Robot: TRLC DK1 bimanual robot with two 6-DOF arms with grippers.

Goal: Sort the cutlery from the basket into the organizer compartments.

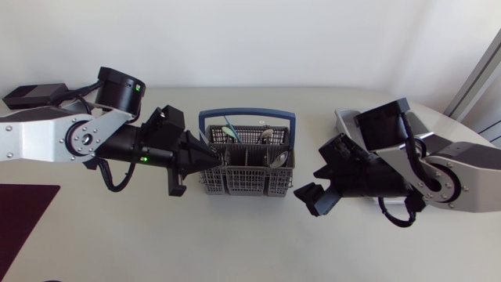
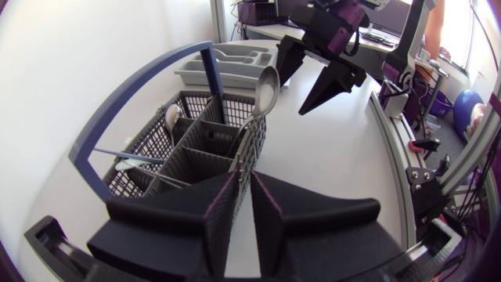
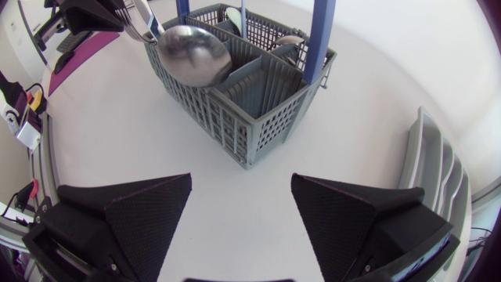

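The fork's tines stick out beside the spoon's bowl, so my left gripper will grab the fork by its tined end next to sort it into the organizer.
A grey cutlery basket (image 1: 244, 186) with a blue handle (image 1: 247, 114) stands mid-table. My left gripper (image 1: 213, 154) is at its left wall, nearly shut but empty. A metal spoon slants up across the basket, with its bowl (image 3: 192, 55) over the front right side. In the left wrist view the fingers (image 2: 215, 211) stand close together. More cutlery (image 1: 229, 131) lies in the back compartments. My right gripper (image 1: 311, 184) hangs open beside the basket's right side, nothing between its fingers (image 3: 137, 211). The grey organizer (image 2: 223, 63) lies behind my right arm.
A dark maroon mat (image 1: 23, 211) lies at the table's front left corner. The organizer (image 1: 344, 117) is largely covered by my right arm in the head view. Bare tabletop stretches in front of the basket (image 3: 235, 117).
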